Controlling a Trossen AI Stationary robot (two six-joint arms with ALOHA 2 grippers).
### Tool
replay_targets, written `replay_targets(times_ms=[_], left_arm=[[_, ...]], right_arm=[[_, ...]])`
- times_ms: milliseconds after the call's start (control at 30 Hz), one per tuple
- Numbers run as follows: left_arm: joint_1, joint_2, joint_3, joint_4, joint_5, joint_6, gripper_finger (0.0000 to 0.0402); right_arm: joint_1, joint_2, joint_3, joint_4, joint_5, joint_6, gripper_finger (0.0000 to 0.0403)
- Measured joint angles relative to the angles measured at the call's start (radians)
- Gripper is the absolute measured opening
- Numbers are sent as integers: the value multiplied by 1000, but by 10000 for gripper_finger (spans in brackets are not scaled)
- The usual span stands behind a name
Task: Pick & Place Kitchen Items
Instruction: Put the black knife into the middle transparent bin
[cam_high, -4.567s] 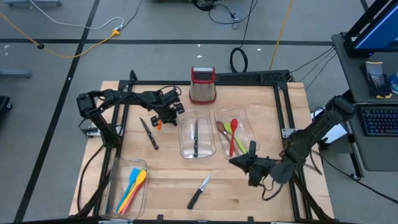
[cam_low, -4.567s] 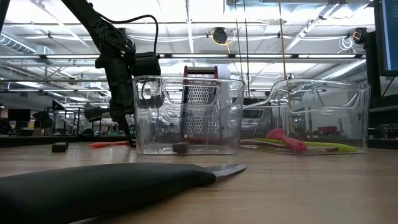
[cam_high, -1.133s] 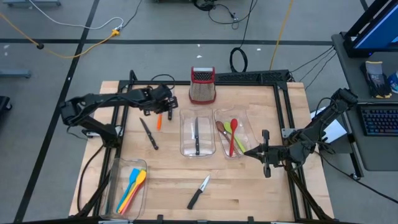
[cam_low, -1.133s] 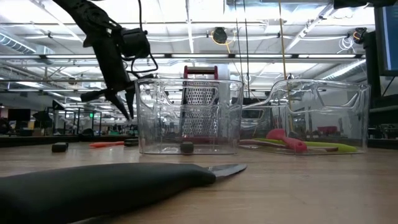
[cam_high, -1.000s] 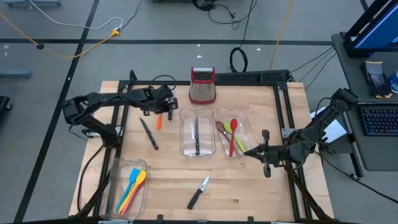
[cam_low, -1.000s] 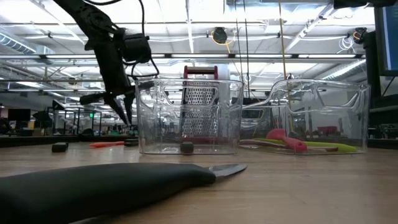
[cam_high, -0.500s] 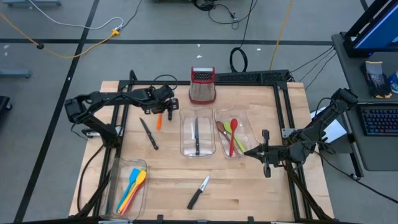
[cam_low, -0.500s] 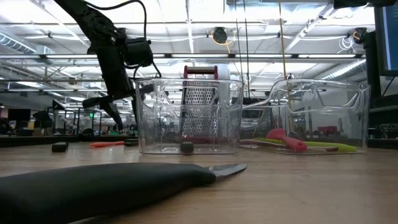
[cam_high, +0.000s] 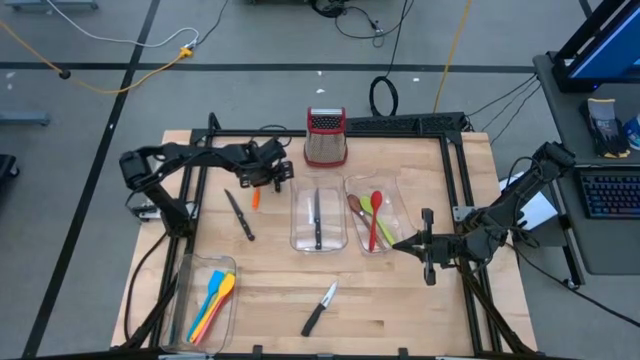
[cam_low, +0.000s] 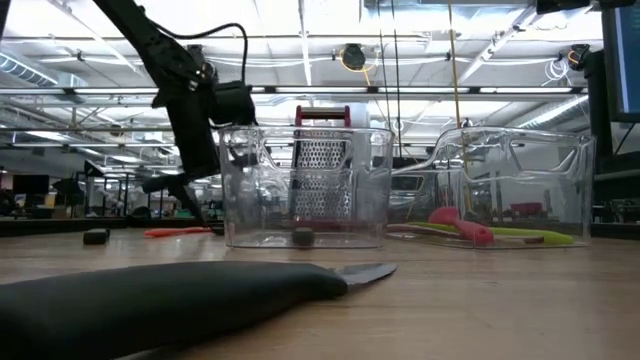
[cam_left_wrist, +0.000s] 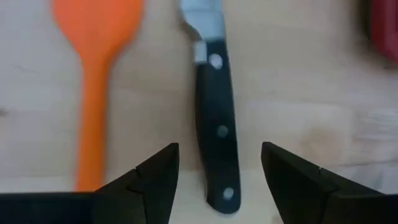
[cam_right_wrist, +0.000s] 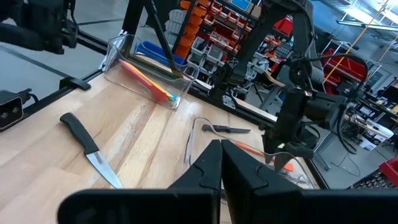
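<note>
The left gripper will next add the steel knife to the clear tray that holds a knife, and it will grab the steel knife by its black handle (cam_left_wrist: 217, 127) for that.
A black-handled steel knife (cam_left_wrist: 216, 124) lies flat on the wooden table next to an orange spatula (cam_left_wrist: 93, 74) (cam_high: 255, 198), at the far left. My left gripper (cam_left_wrist: 219, 152) (cam_high: 273, 180) points down over the knife, open, one finger on each side of the handle without touching it. In the high view the gripper hides this knife. My right gripper (cam_high: 405, 243) (cam_right_wrist: 221, 163) hovers level at the table's right side, shut, with nothing in it.
A second knife (cam_high: 239, 215) lies left of the spatula and a third (cam_high: 322, 309) near the front edge. A red-topped grater (cam_high: 325, 137) stands at the far edge. Three clear trays (cam_high: 296, 215) (cam_high: 400, 205) (cam_high: 185, 290) hold a knife, spoons and coloured spatulas.
My left gripper has opened wide and risen slightly, shifting a little toward the far edge, and now its fingers stand low beside the knife. The knife and spatula have not moved.
</note>
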Motion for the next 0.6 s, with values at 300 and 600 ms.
replay_targets(times_ms=[300, 600], left_arm=[[21, 73, 3, 11, 28, -12, 230], [22, 90, 4, -35, 28, -78, 169]], right_arm=[[0, 0, 0, 2, 0, 3, 0], [0, 0, 0, 5, 0, 7, 0]])
